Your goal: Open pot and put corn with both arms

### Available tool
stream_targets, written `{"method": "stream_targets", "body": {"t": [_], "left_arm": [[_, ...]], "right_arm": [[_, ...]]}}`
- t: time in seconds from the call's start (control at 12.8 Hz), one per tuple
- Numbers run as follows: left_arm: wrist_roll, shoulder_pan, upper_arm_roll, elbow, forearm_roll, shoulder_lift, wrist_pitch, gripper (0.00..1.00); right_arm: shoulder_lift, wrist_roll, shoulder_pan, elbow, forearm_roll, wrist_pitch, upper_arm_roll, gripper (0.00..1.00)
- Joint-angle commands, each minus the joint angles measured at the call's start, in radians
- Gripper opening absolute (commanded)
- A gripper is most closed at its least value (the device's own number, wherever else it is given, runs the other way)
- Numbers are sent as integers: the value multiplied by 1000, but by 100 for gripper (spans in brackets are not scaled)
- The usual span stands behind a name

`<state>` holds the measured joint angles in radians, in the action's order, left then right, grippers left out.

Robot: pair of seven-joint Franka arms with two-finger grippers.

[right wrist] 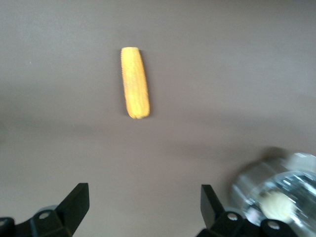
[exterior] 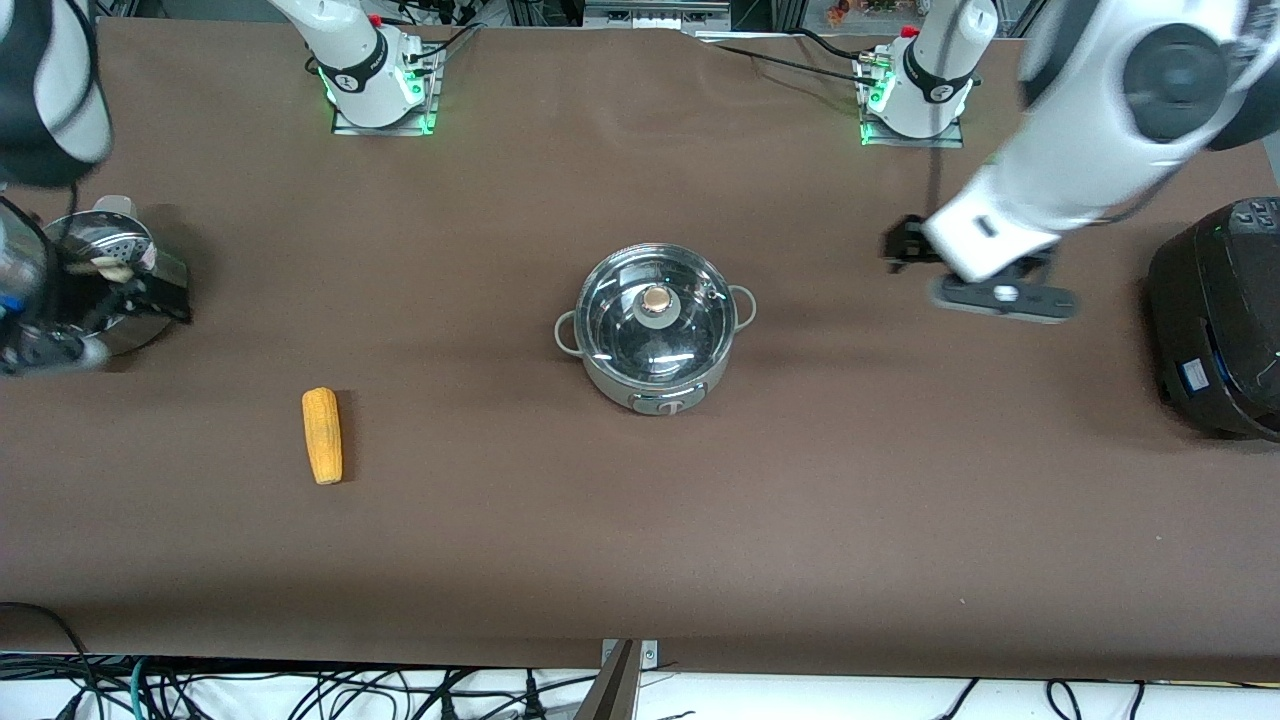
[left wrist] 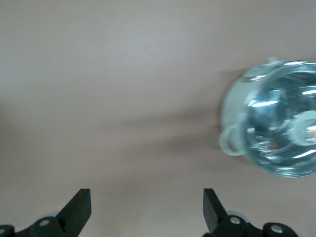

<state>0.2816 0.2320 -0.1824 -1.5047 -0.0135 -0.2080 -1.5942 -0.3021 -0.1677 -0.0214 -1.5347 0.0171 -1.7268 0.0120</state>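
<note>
My left gripper grabs the glass lid by its tan knob (exterior: 656, 297) next. That opens the pot for the corn (exterior: 322, 435).
The pot (exterior: 655, 335) stands at the table's middle, its glass lid with the tan knob (exterior: 656, 297) on it. It also shows in the left wrist view (left wrist: 276, 126). The corn (exterior: 322, 435) lies on the cloth toward the right arm's end, nearer the front camera than the pot, and shows in the right wrist view (right wrist: 135, 82). My left gripper (exterior: 902, 245) is open and empty over bare cloth between the pot and the black cooker; its own view (left wrist: 146, 205) shows only cloth between the fingers. My right gripper (exterior: 140, 290) is open and empty (right wrist: 144, 205) by the steamer, apart from the corn.
A steel steamer vessel (exterior: 95, 245) with a pale bun (right wrist: 276, 205) stands at the right arm's end. A big black cooker (exterior: 1220, 310) stands at the left arm's end. Brown cloth (exterior: 640, 540) covers the table.
</note>
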Motion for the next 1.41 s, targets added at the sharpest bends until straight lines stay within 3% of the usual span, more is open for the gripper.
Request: {"method": "stream_targets", "body": {"t": [0.0, 0.16, 0.31, 0.63, 1.02, 1.1, 1.18, 1.25, 1.33], "left_arm": [[190, 113, 6, 249, -25, -201, 20, 100], [395, 223, 7, 325, -19, -301, -4, 100], [569, 309, 12, 310, -6, -359, -122, 100], [584, 380, 11, 282, 26, -459, -282, 100], [576, 394, 6, 221, 53, -482, -283, 97], [573, 398, 6, 216, 55, -478, -277, 87], [541, 395, 6, 216, 55, -476, -273, 65], [495, 388, 4, 216, 43, -473, -273, 37], [463, 382, 4, 216, 37, -469, -273, 19]], "right_arm": [[-158, -6, -2, 19, -69, -109, -6, 100], [-247, -6, 0, 13, -71, -175, -6, 100], [-308, -13, 6, -5, -68, -262, -6, 100], [-353, -19, 9, -90, -66, -420, -7, 100], [-380, -13, 23, -134, -69, -531, -7, 100], [-388, -13, 23, -137, -69, -543, -7, 100], [-391, -13, 23, -137, -69, -550, -7, 100], [-396, -12, 23, -137, -69, -556, -9, 98], [-396, -9, 23, -137, -69, -554, -9, 69]]}}
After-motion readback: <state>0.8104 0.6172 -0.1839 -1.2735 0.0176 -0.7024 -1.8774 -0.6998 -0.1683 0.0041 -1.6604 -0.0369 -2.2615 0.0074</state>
